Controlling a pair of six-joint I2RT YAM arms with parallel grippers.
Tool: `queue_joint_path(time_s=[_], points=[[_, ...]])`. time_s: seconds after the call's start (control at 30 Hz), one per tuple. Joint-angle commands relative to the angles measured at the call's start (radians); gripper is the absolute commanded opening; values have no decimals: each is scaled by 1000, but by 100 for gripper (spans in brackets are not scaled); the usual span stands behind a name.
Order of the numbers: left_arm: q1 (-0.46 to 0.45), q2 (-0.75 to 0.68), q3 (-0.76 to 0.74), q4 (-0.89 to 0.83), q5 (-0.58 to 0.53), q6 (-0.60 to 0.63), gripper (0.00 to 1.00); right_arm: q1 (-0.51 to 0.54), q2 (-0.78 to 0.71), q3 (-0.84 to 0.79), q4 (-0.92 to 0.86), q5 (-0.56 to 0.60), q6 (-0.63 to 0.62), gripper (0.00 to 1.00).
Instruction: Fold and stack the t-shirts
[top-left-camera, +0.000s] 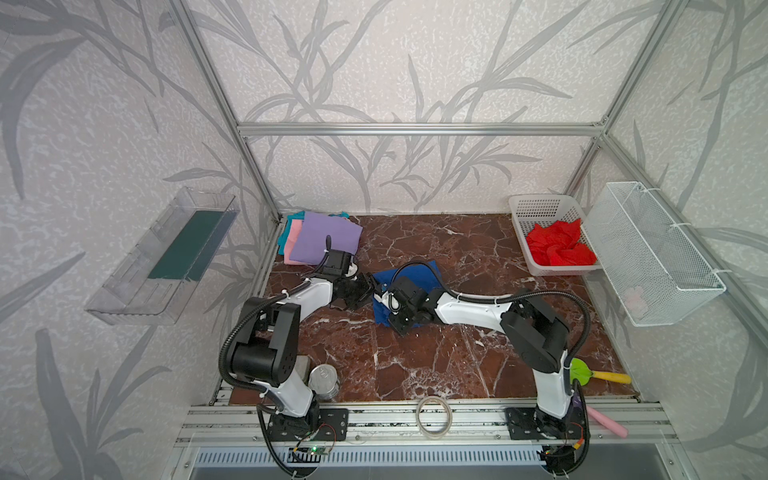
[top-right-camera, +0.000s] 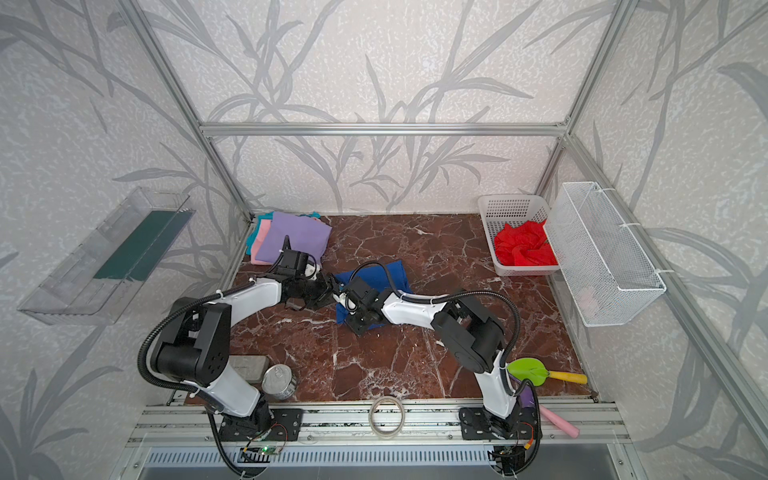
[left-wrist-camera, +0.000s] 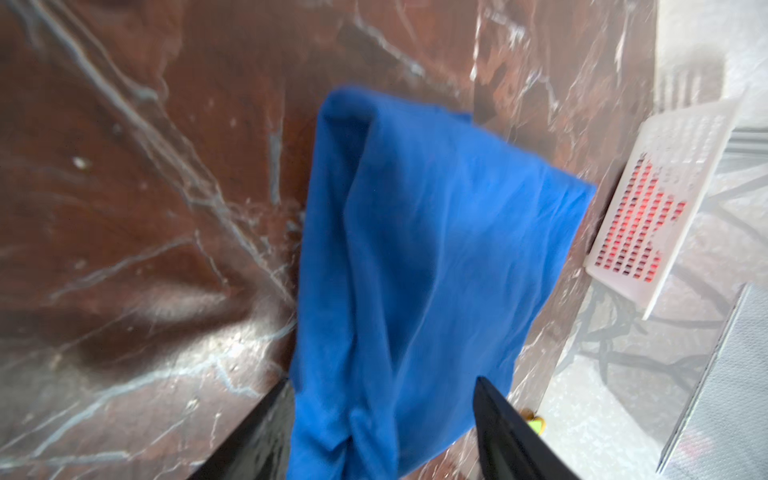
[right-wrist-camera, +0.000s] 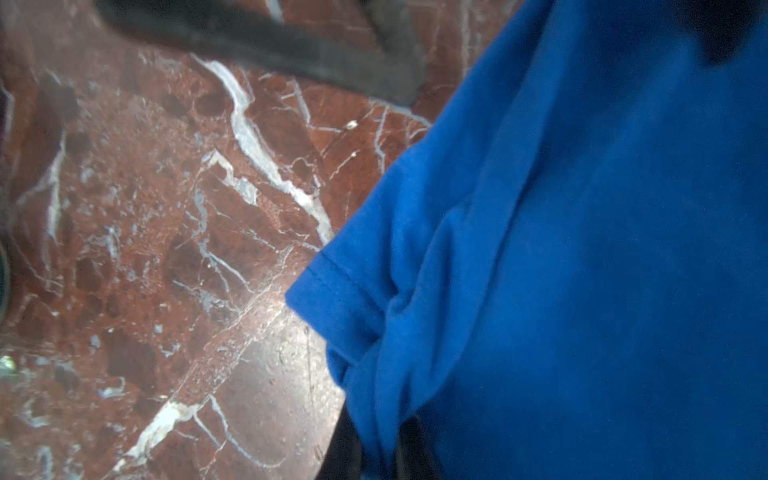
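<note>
My left gripper is to grip the royal blue t-shirt next, across its raised fold (top-left-camera: 379, 299) (left-wrist-camera: 379, 360) with the layers together. The shirt will then stay folded to stack.
The royal blue t-shirt (top-left-camera: 415, 274) (top-right-camera: 374, 274) lies folded mid-table in both top views, and both grippers meet at its left edge. My left gripper (top-left-camera: 370, 289) (left-wrist-camera: 382, 380) is open, its fingers spread to either side of a hanging fold of the blue t-shirt (left-wrist-camera: 415, 249). My right gripper (top-left-camera: 380, 297) (right-wrist-camera: 376, 419) is shut on a pinch of the blue t-shirt (right-wrist-camera: 582, 249) near a hemmed edge. Folded lavender (top-left-camera: 324, 239), pink (top-left-camera: 294, 241) and teal (top-left-camera: 284, 237) t-shirts are stacked at the back left. The red t-shirt (top-left-camera: 559, 245) lies crumpled in the basket.
The white perforated basket (top-left-camera: 540, 203) stands at the back right, below a wire basket (top-left-camera: 656, 257) on the right wall. A clear tray (top-left-camera: 166, 257) hangs on the left wall. A tin can (top-left-camera: 324, 380), tape roll (top-left-camera: 434, 417), green-and-yellow utensil (top-left-camera: 598, 374) and pink stick (top-left-camera: 606, 422) lie along the front.
</note>
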Motion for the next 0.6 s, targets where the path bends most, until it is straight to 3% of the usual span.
queue_joint_path(time_s=[0.0,0.57], points=[[-6,-39,-31,-61,-2,13,69,-51,-69,-34,91,-95,97,0],[-14,-36,-69,192,5,-147,75,-58,-91,-44,116,-157,126,0]])
